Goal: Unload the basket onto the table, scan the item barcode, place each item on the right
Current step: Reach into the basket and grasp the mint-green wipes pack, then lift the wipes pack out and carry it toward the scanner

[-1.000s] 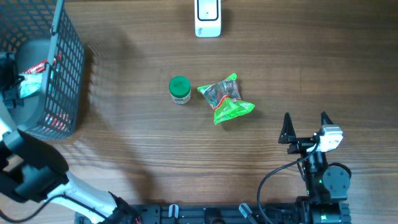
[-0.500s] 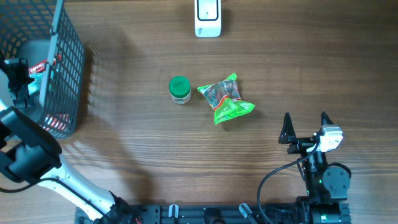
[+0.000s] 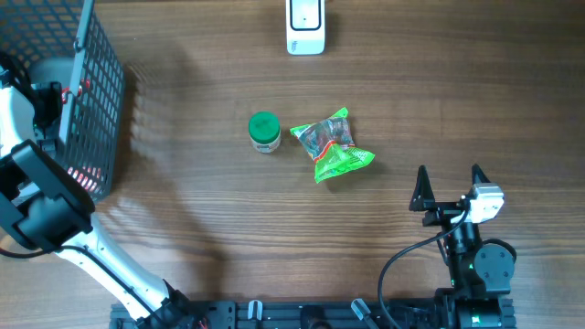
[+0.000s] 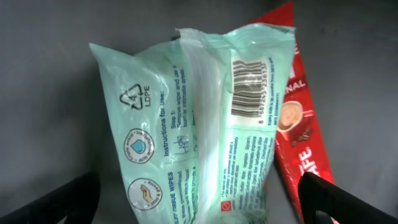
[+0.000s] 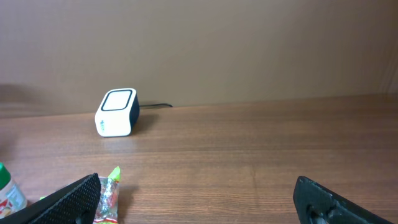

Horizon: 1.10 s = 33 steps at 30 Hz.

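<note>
The barcode needs to stay exposed for scanning, so I should next grab the wipes pack [image 4: 186,124] with my left gripper by its sides, across the printed middle.
A pale green wipes pack [image 4: 186,124] lies on the grey floor of the basket [image 3: 91,100], its barcode [image 4: 249,87] facing up. My left gripper [image 4: 199,208] hangs open right above the pack, one dark finger [image 4: 53,202] on each side of it, touching nothing. A red sachet [image 4: 298,130] lies partly under the pack's right edge. The white scanner [image 3: 305,27] stands at the table's far edge, also seen as the scanner [image 5: 116,112] in the right wrist view. My right gripper [image 3: 450,187] rests open and empty near the front right.
A green-capped bottle [image 3: 264,131] and a green snack bag [image 3: 331,146] lie mid-table. The dark wire basket occupies the far left corner, with my left arm [image 3: 27,192] reaching over its wall.
My left arm has shifted farther over the basket and now covers the pack in the overhead view. The right arm has stayed still.
</note>
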{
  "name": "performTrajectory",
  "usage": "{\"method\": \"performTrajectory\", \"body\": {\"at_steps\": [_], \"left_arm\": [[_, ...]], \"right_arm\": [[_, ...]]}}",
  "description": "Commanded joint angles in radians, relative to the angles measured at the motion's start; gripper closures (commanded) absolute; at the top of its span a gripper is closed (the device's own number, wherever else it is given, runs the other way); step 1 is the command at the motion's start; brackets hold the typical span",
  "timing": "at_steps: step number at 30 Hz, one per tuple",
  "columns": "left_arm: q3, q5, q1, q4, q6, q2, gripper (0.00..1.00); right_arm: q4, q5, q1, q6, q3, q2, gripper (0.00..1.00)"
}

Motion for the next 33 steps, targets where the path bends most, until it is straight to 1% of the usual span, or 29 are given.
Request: {"method": "performTrajectory", "body": {"at_steps": [1, 3, 4, 5, 6, 7, 8, 13, 18, 24, 28, 31, 33], "left_arm": [[-0.006, -0.003, 0.000, -0.002, -0.005, 0.031, 0.11], [-0.006, -0.002, 0.000, -0.012, 0.005, 0.042, 0.23], [-0.006, -0.002, 0.000, -0.017, 0.006, 0.045, 0.32], [-0.006, -0.002, 0.000, -0.026, 0.006, 0.049, 0.43], [-0.006, -0.002, 0.000, -0.036, 0.006, 0.050, 0.60], [-0.006, -0.003, 0.000, -0.049, 0.006, 0.050, 0.81], [-0.006, -0.002, 0.000, -0.069, 0.011, 0.050, 0.96], [-0.006, -0.002, 0.005, -0.147, 0.014, 0.029, 0.96], [-0.006, 0.009, 0.029, -0.193, 0.032, -0.084, 0.96], [-0.006, 0.021, 0.068, -0.206, 0.035, -0.346, 0.96], [-0.006, 0.034, 0.089, -0.174, 0.035, -0.557, 0.96], [-0.006, 0.108, 0.089, -0.122, 0.035, -0.703, 0.96], [-0.006, 0.212, 0.069, -0.084, 0.035, -0.795, 0.96]], "right_arm": [[0.003, -0.016, -0.003, 0.014, -0.001, 0.002, 0.00], [0.003, -0.016, -0.003, 0.014, -0.001, 0.002, 0.00], [0.003, -0.016, -0.003, 0.014, -0.001, 0.002, 0.00], [0.003, -0.016, -0.003, 0.014, -0.001, 0.002, 0.00], [0.003, -0.016, -0.003, 0.014, -0.001, 0.002, 0.00], [0.003, -0.016, -0.003, 0.015, -0.001, 0.002, 0.00], [0.003, -0.016, -0.003, 0.014, -0.001, 0.002, 0.00], [0.003, -0.016, -0.003, 0.015, -0.001, 0.002, 0.00], [0.003, -0.016, -0.003, 0.015, -0.001, 0.002, 0.00], [0.003, -0.016, -0.003, 0.014, -0.001, 0.002, 0.00], [0.003, -0.016, -0.003, 0.015, -0.001, 0.002, 0.00], [0.003, -0.016, -0.003, 0.015, -0.001, 0.002, 0.00], [0.003, -0.016, -0.003, 0.014, -0.001, 0.002, 0.00]]}}
